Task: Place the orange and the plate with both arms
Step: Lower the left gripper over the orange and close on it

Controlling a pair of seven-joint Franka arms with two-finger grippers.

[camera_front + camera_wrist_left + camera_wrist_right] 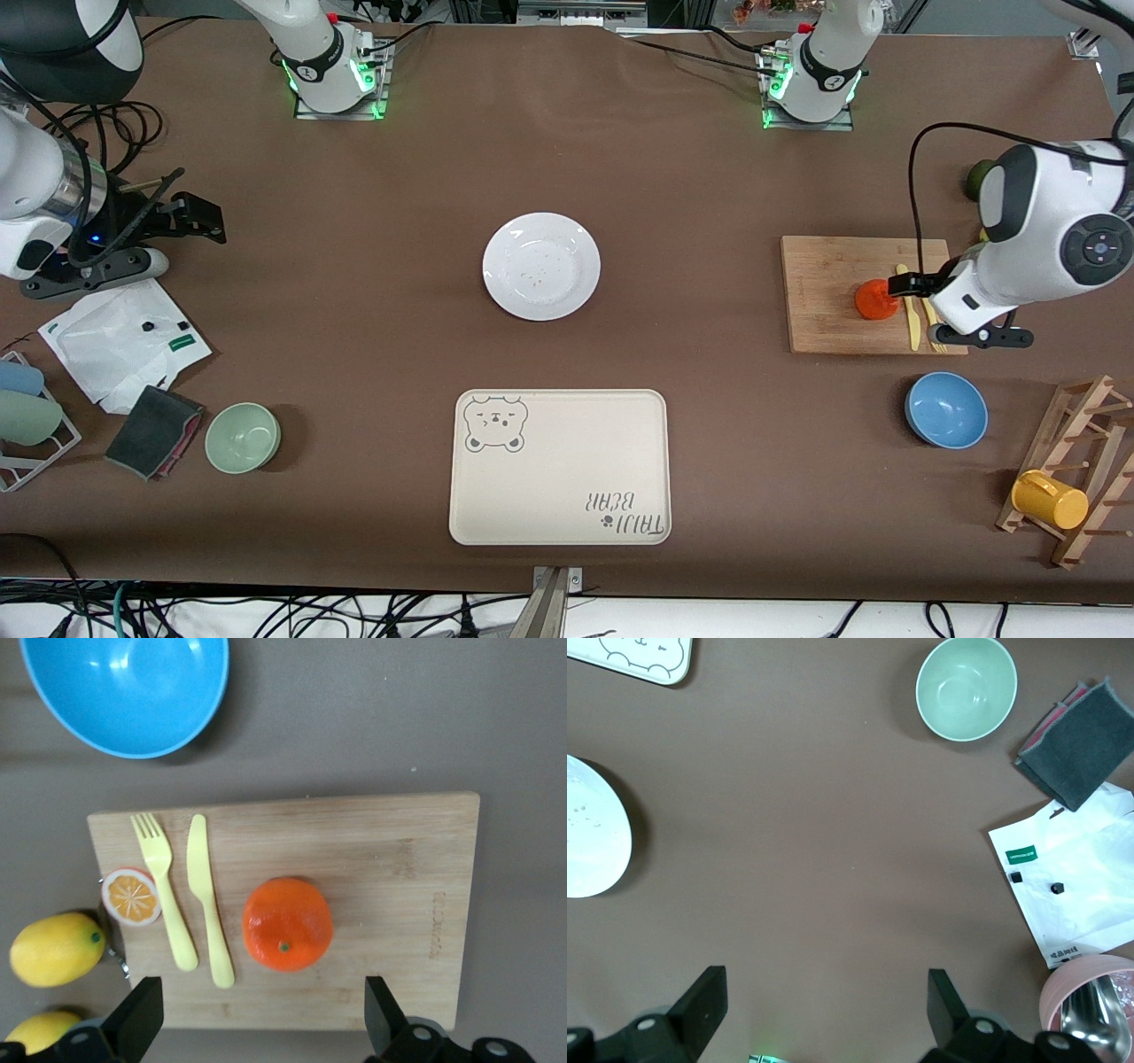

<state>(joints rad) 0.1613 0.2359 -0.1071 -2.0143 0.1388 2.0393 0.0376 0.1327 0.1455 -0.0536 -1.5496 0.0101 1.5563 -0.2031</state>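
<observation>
My left gripper is going to grab the orange's round sides next, to put the orange (pixel 873 299) on the white plate (pixel 541 266).
The orange (pixel 873 299) sits on a wooden cutting board (pixel 833 266) toward the left arm's end of the table. It also shows in the left wrist view (pixel 288 923). My left gripper (pixel 943 310) hangs open and empty over the board's edge beside the orange; in its own view (pixel 263 1014) the orange lies just ahead of the wide-apart fingers. The white plate (pixel 541 266) lies at the table's middle and shows in the right wrist view (pixel 589 828). My right gripper (pixel 168 226) is open and empty (pixel 824 1010) over bare table at the right arm's end.
A yellow fork (pixel 164 890), knife (pixel 208 899) and orange slice (pixel 130 896) lie on the board, lemons (pixel 55 948) beside it. The bear-print tray (pixel 560 465) is nearer the camera than the plate. Also a blue bowl (pixel 946 409), green bowl (pixel 243 437), mug rack (pixel 1076 478), white bag (pixel 124 341).
</observation>
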